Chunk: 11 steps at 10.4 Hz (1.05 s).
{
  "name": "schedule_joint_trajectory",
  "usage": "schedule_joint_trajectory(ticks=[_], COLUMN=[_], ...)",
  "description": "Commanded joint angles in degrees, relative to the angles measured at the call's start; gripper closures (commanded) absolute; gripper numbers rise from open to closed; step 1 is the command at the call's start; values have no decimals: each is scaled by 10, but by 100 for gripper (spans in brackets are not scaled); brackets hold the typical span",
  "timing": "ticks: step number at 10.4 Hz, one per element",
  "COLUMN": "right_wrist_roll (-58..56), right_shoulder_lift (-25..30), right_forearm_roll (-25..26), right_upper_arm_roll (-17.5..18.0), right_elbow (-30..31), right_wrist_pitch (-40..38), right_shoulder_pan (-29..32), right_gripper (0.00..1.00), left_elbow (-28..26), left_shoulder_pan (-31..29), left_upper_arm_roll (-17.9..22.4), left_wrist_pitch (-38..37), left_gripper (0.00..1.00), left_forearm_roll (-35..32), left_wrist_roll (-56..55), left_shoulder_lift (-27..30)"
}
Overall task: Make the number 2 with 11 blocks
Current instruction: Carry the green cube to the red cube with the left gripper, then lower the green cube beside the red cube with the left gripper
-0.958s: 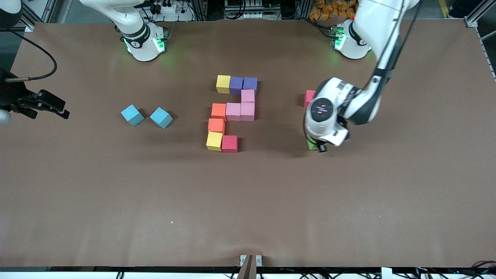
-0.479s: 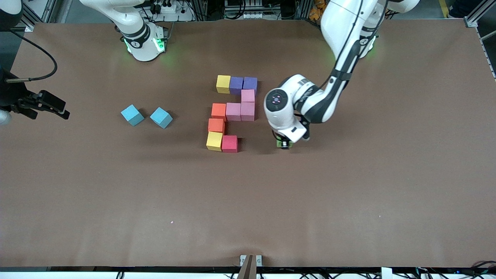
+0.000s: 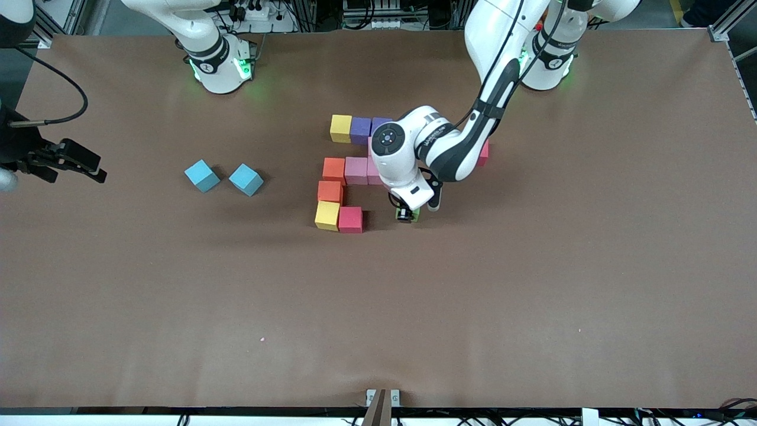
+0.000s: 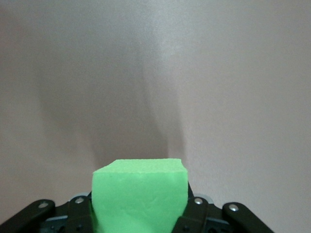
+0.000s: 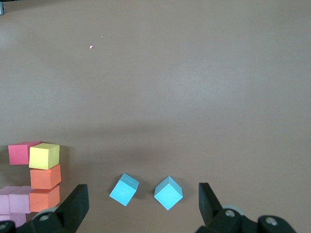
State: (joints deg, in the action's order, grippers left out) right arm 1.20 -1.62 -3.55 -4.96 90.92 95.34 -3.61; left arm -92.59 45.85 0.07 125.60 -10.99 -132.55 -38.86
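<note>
The green block is still short of the tabletop spot beside the red block, so I need to move it about 9 cm toward the red block and lower it about 3 cm before I open my left gripper.
My left gripper [image 3: 407, 214] is shut on the green block [image 4: 140, 194], low over the table beside the red block [image 3: 350, 219], with a gap between them. The number 2 stands as touching blocks: yellow [image 3: 340, 128] and two purple [image 3: 360, 130] in the row nearest the bases, a pink [image 3: 356, 170] and an orange [image 3: 334, 170] in the middle, then orange [image 3: 330, 191], yellow [image 3: 327, 215] and red. The arm hides other pink blocks of the figure. A loose pink block [image 3: 485, 152] peeks out under the left forearm. My right gripper [image 5: 141, 206] waits open.
Two light blue cubes [image 3: 201, 176] [image 3: 246, 179] lie apart from the figure toward the right arm's end of the table. The right gripper [image 3: 83, 161] hangs at that end. Brown table surface [image 3: 378, 307] spreads nearer the front camera.
My left arm has carried the green block from the left arm's end of the table toward the figure, and its forearm now covers part of the loose pink block. The right arm is still.
</note>
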Motion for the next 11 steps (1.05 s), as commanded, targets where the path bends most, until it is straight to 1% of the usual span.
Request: schedule_joint_trajectory(ticks=[1, 4, 6, 8, 11], right_wrist_roll=[-7, -8, -33, -35, -35], right_shoulder_lift=[-9, -8, -8, -8, -8], right_forearm_roll=[-10, -9, -10, -10, -10], right_upper_arm_roll=[-1, -2, -2, -2, -1], right_elbow=[-7, -6, -8, -8, -8], right_wrist_pitch=[0, -6, -4, -3, -2], right_shoulder_pan=[-1, 3, 18, 20, 19], right_gripper=[0, 0, 0, 0, 0], left_elbow=[67, 116, 149, 177, 198], left_shoulder_pan=[4, 7, 8, 8, 8], left_upper_arm_roll=[1, -9, -8, -8, -9], left_wrist_pitch=[-47, -48, -48, -47, -38], left_gripper=[86, 86, 86, 86, 86], left_forearm_roll=[-7, 3, 35, 65, 69], left_wrist_roll=[26, 25, 20, 17, -1], left_shoulder_lift=[-23, -53, -75, -96, -118])
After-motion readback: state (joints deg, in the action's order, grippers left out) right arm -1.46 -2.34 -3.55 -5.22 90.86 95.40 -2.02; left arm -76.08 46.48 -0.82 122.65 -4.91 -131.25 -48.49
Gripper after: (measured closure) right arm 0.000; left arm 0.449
